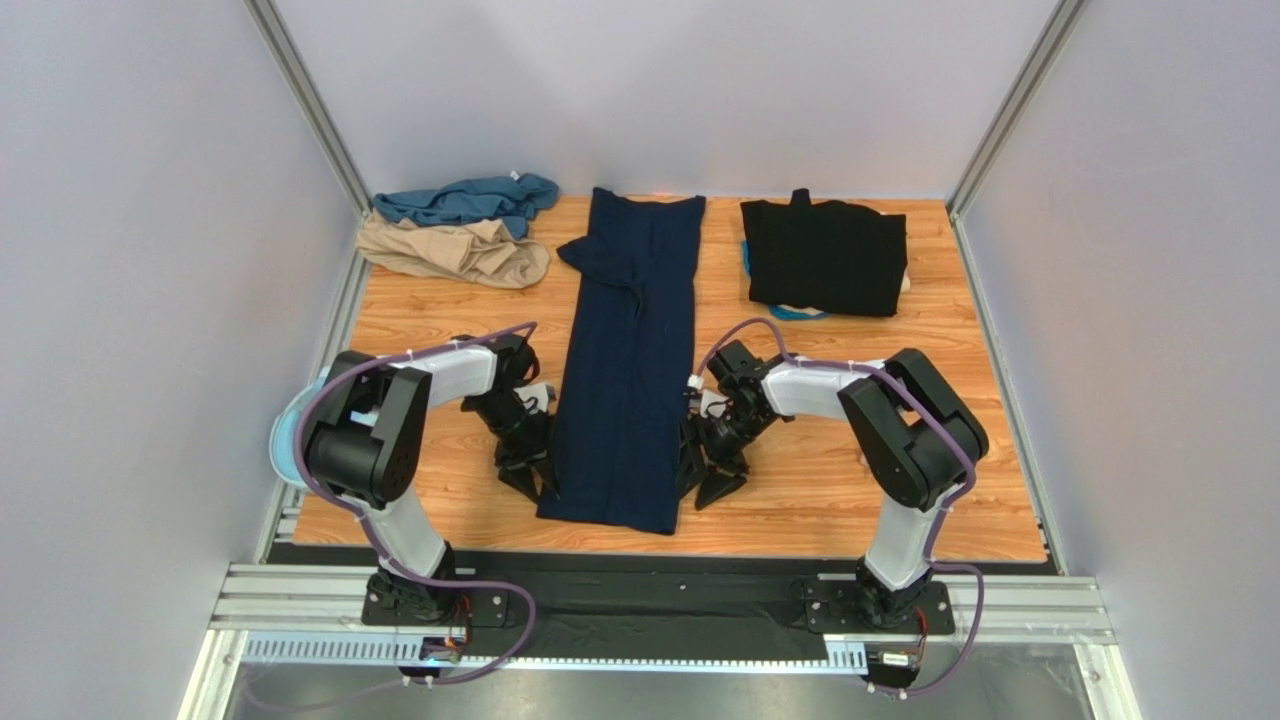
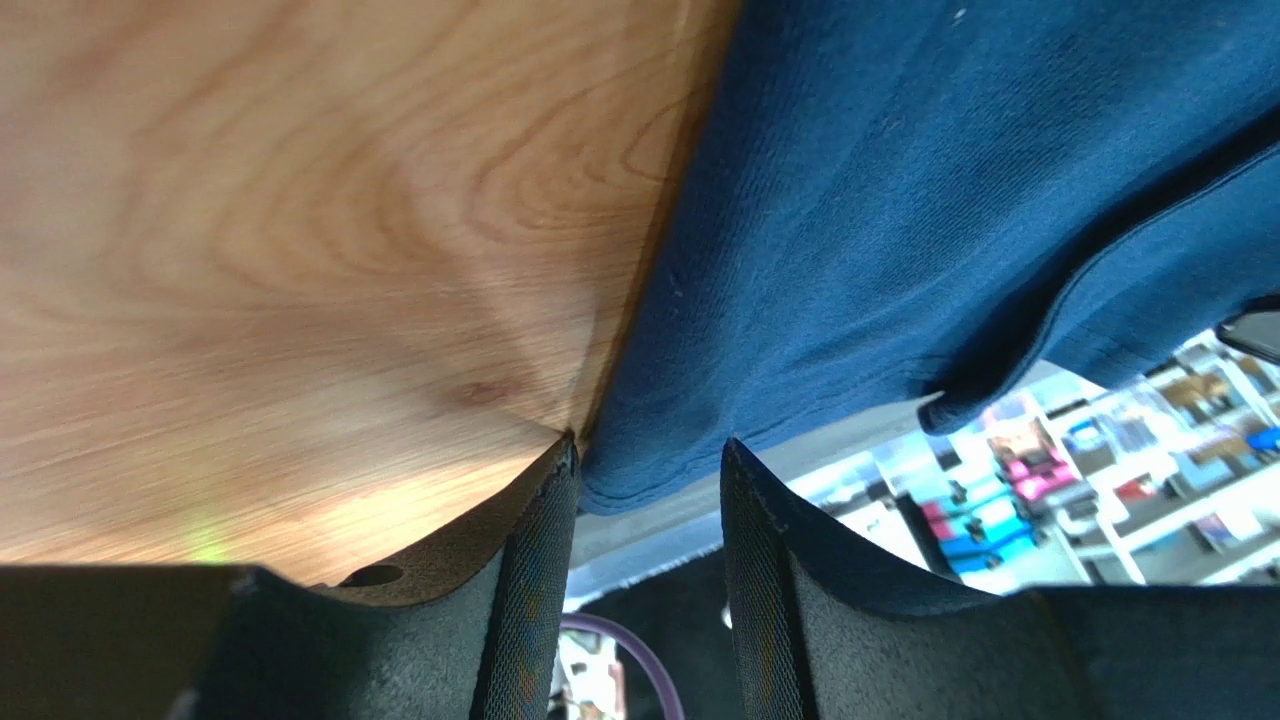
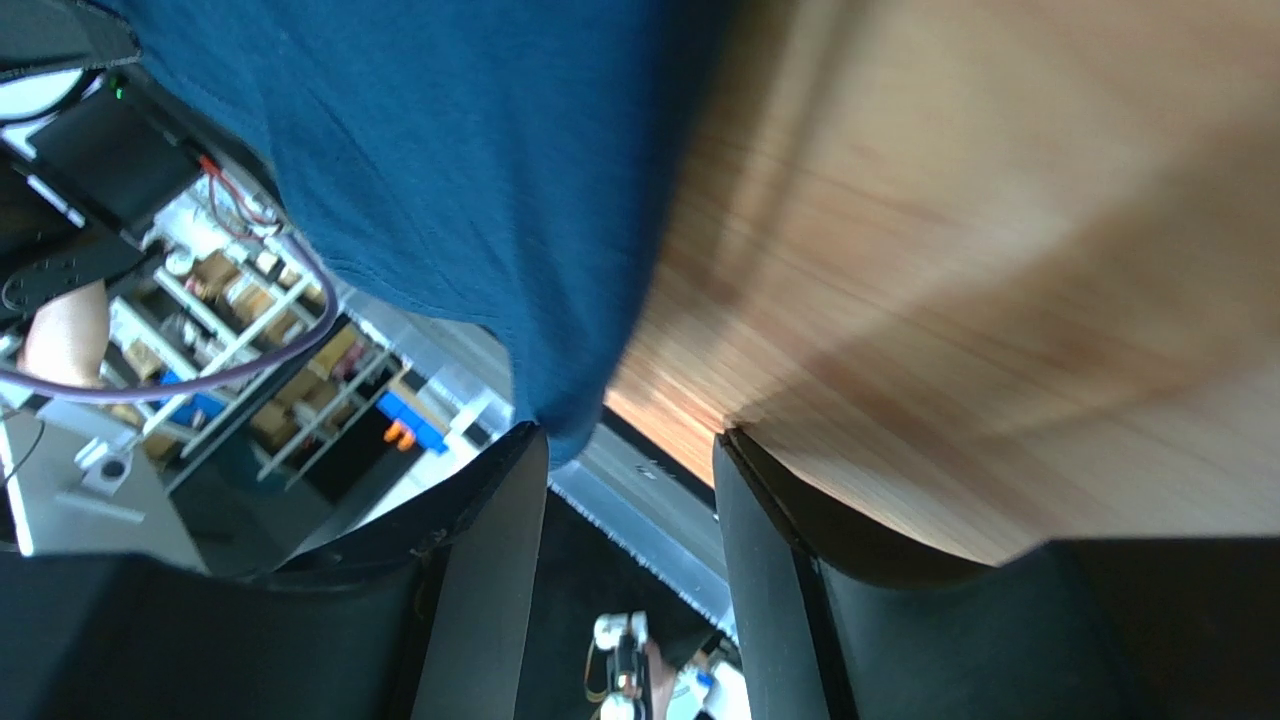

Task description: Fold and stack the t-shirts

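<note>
My right gripper is to grab the navy t-shirt [image 1: 628,360] next by its near hem corner [image 1: 667,524], opposite my left gripper's corner, so that the t-shirt gets folded evenly.
The navy t-shirt [image 1: 628,360] lies as a long narrow strip down the middle of the wooden table [image 1: 436,323]. My left gripper [image 1: 526,477] is open at its near left corner. In the left wrist view the navy hem [image 2: 661,450] sits just at the gap between the open fingers [image 2: 544,525] of that gripper [image 2: 646,480]. My right gripper [image 1: 709,483] is open at the near right corner. In the right wrist view the navy corner [image 3: 579,405] hangs beside the gripper's [image 3: 624,473] left finger. The black t-shirt [image 1: 824,255] lies folded at the back right. The teal t-shirt [image 1: 466,198] and the tan t-shirt [image 1: 458,251] lie crumpled at the back left.
A blue edge [image 1: 793,312] shows under the black shirt's near side. Grey walls and metal posts close the table on three sides. A metal rail [image 1: 661,600] runs along the near edge by the arm bases. A pale blue ring [image 1: 283,435] sits at the left arm.
</note>
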You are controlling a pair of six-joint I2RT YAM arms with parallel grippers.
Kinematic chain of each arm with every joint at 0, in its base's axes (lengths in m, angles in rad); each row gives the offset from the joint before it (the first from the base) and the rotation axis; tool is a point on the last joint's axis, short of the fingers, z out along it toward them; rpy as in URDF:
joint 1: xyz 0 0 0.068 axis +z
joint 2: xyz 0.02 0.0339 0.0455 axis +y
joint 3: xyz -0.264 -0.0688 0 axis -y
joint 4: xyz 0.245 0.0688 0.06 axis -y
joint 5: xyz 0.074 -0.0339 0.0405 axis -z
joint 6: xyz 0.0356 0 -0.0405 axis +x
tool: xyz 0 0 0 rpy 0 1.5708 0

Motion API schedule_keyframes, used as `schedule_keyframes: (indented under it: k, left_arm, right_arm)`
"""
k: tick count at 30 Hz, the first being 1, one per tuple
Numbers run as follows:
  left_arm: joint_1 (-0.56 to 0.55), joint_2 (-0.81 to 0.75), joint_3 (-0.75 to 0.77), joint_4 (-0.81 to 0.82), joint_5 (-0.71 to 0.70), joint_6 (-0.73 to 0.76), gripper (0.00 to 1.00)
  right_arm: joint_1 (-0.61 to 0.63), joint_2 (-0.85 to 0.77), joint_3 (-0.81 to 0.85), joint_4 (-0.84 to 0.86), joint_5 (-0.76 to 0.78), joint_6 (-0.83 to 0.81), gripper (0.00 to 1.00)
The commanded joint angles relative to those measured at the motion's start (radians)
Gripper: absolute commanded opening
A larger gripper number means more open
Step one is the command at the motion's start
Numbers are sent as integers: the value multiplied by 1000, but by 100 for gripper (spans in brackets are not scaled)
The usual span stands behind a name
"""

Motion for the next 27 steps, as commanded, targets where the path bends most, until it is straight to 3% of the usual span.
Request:
schedule_keyframes:
  k: [1, 9, 16, 18, 21, 27]
  left_arm:
    - [8, 32, 2, 43, 16, 30, 47]
    - [8, 19, -15, 32, 7, 24, 42]
    - [8, -14, -10, 15, 0, 21, 9]
    - [8, -34, -10, 15, -2, 24, 0]
    - [8, -57, -7, 1, 6, 27, 0]
    - [8, -164, 37, -63, 17, 50, 0]
  right_arm:
    - [48, 48, 12, 86, 7, 34, 51]
    - [160, 80, 10, 156, 33, 104, 50]
    - [187, 62, 30, 159, 65, 127, 27]
    - [188, 59, 48, 133, 80, 112, 15]
    - [185, 45, 79, 83, 88, 84, 0]
    - [185, -55, 174, -75, 120, 37, 0]
